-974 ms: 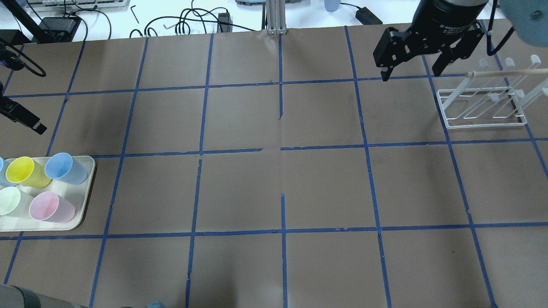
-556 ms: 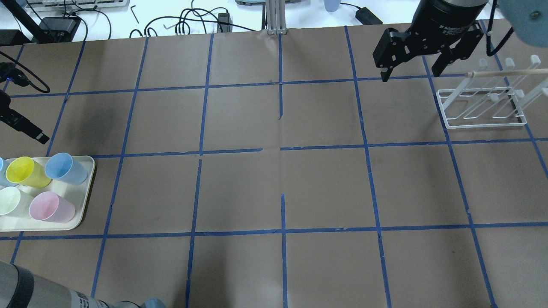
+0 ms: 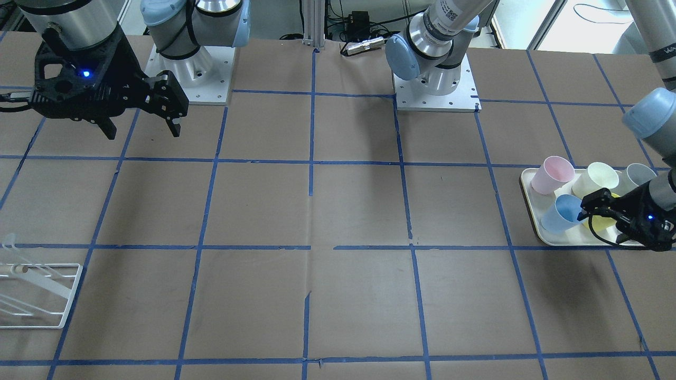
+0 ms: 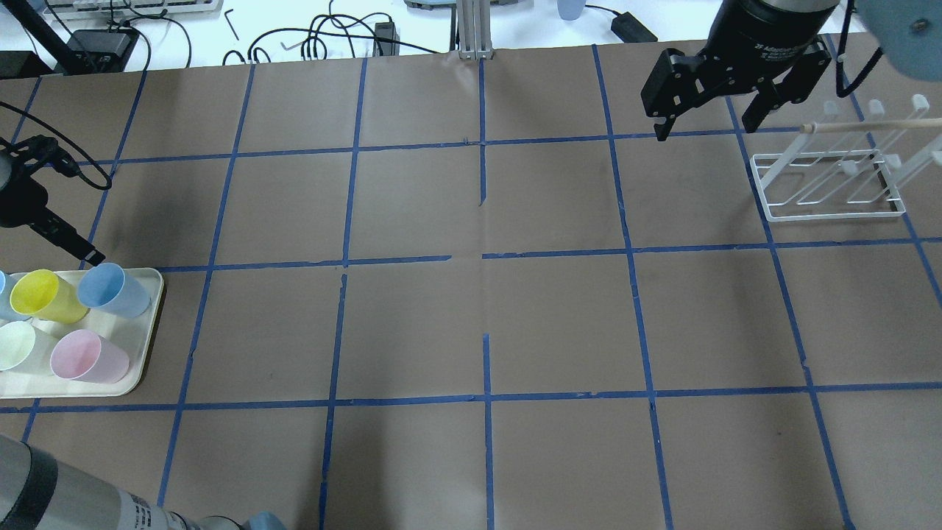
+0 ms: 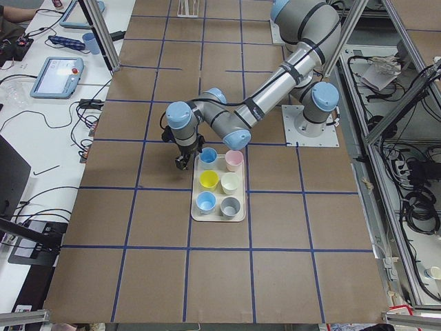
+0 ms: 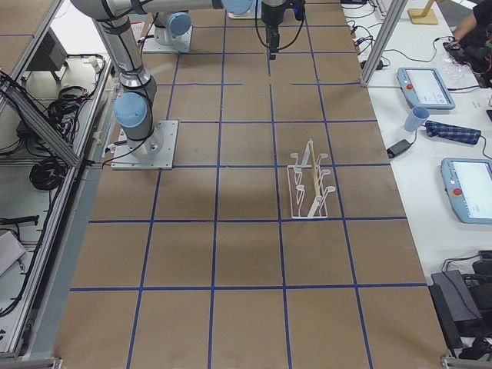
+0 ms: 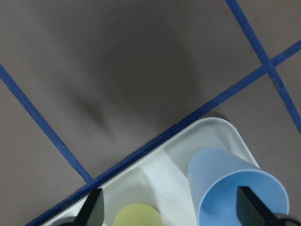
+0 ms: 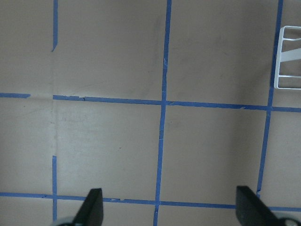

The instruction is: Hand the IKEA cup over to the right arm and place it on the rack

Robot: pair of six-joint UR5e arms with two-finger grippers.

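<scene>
The robot should next grab the pale blue IKEA cup by its rim (image 3: 569,197) (image 7: 242,171) with its left gripper. Then the left gripper will pass the cup across to the robot's right arm.
A pale blue IKEA cup (image 4: 114,291) stands at the far right corner of the cream tray (image 4: 151,324); it also shows in the front view (image 3: 562,214) and the left wrist view (image 7: 240,193). A second blue cup (image 5: 205,202) stands at the tray's other end. My left gripper (image 7: 171,212) is open and empty over the tray's far edge, its one finger (image 4: 73,241) just beyond the cup's rim. My right gripper (image 4: 706,121) is open and empty, high up beside the white wire rack (image 4: 828,184).
The tray also holds a yellow cup (image 4: 40,294), a pink cup (image 4: 85,357), a pale green cup (image 4: 18,346) and a grey cup (image 3: 636,177). The rack has a long wooden bar along its top (image 4: 868,126). Brown paper with blue tape lines covers the table (image 4: 486,324).
My left gripper has moved from the table's left edge toward the tray and now hangs next to the pale blue cup. The right arm has not moved.
</scene>
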